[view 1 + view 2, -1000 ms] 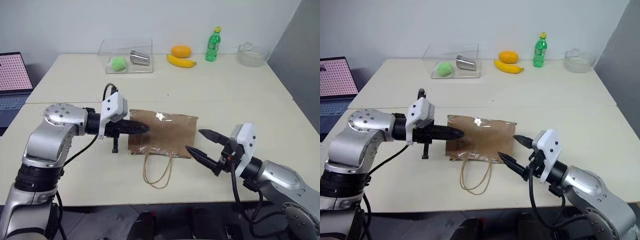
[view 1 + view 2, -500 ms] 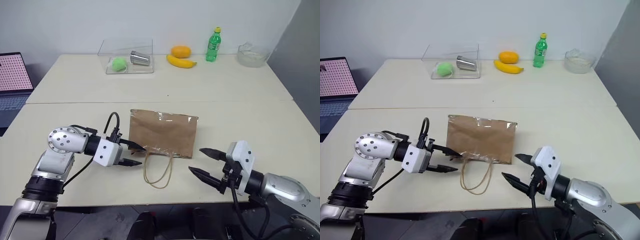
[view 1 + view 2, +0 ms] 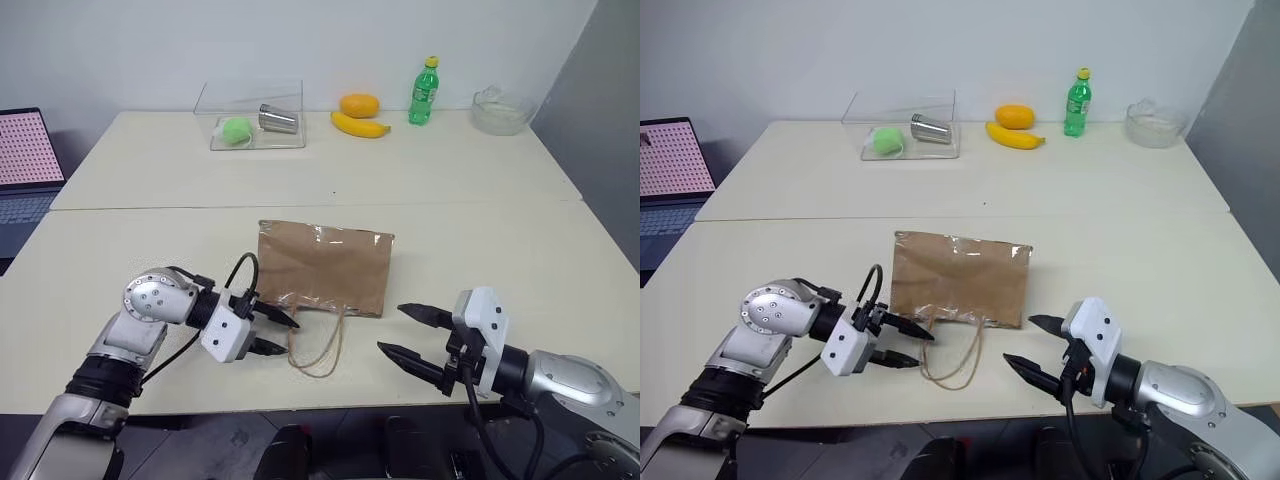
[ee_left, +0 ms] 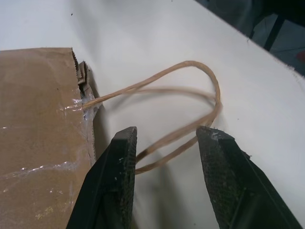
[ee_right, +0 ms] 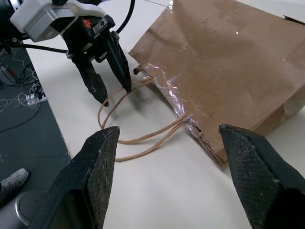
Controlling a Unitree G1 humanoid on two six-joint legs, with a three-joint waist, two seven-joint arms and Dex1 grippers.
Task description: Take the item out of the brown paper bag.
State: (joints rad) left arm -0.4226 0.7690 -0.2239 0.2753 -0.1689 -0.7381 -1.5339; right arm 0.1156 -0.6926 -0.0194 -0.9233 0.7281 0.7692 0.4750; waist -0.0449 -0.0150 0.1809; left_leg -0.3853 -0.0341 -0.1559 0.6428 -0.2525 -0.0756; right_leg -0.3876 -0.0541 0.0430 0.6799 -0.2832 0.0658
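My left gripper should next grab the upper string handle that loops out from the bag's opening, because the brown paper bag point(image 3: 325, 268) lies flat on the table.
The brown paper bag point(image 3: 325, 268) lies flat on the table, its two string handles point(image 3: 318, 350) looped toward the front edge. The item is hidden. My left gripper point(image 3: 288, 336) is open at the bag's near left corner, pointing right at the handles. In the left wrist view the handle strings point(image 4: 200, 71) run through the gap between its fingers point(image 4: 121, 157), unpinched, beside the bag point(image 4: 38, 119). My right gripper point(image 3: 392, 328) hangs open and empty just right of the handles, facing the bag point(image 5: 224, 62) and the left gripper point(image 5: 116, 95).
Along the far edge stand a clear box point(image 3: 250, 115) with a green ball and a metal cup, a banana point(image 3: 360, 124), a mango point(image 3: 359, 104), a green bottle point(image 3: 424, 90) and a glass bowl point(image 3: 498, 108). A laptop point(image 3: 25, 160) sits at the left.
My left gripper has dropped from the bag's left edge down to the handles, rolled over and opened. The right gripper sank slightly toward the front edge and stayed open.
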